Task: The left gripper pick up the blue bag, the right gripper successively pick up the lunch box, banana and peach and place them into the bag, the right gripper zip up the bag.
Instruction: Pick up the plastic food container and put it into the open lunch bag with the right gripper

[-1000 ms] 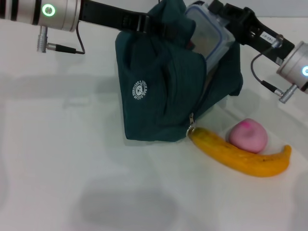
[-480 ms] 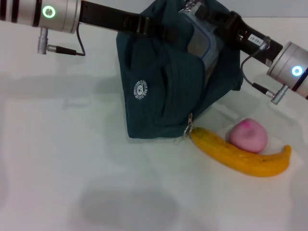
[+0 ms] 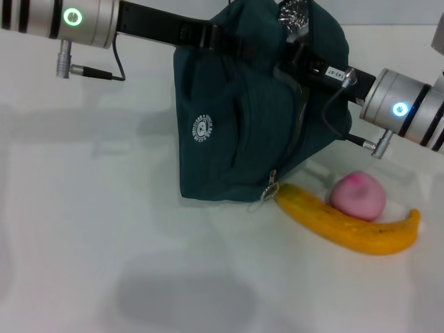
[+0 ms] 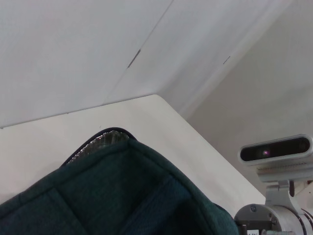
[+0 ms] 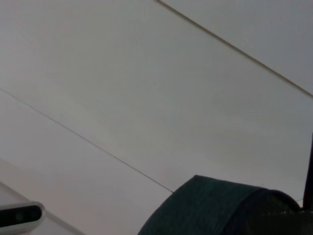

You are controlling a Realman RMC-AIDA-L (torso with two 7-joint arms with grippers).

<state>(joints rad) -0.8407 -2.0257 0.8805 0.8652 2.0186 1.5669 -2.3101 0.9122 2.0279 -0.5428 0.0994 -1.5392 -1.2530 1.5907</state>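
The robot's right gripper is ready to release the lunch box: it reaches inside the blue bag's opening with the lunch box, so the lunch box would rest in the bag.
The blue bag [image 3: 236, 125] stands on the white table, its top held up by my left gripper [image 3: 225, 43], which is shut on the fabric. The bag also shows in the left wrist view [image 4: 112, 196] and the right wrist view [image 5: 215, 210]. My right gripper [image 3: 297, 61] reaches into the bag's open top from the right. The lunch box is hidden inside the bag. The banana [image 3: 347, 225] lies on the table at the bag's front right corner. The pink peach [image 3: 357, 195] sits just behind the banana, touching it.
The bag's zipper pull [image 3: 269, 186] hangs at its lower front corner, right by the banana's end. Silver lining [image 3: 295, 10] shows at the bag's mouth. The white table [image 3: 104, 243] stretches to the left and front of the bag.
My right gripper has pushed the lunch box down into the bag; the box was sticking out of the top and is now out of sight. The bag, banana and peach stayed put.
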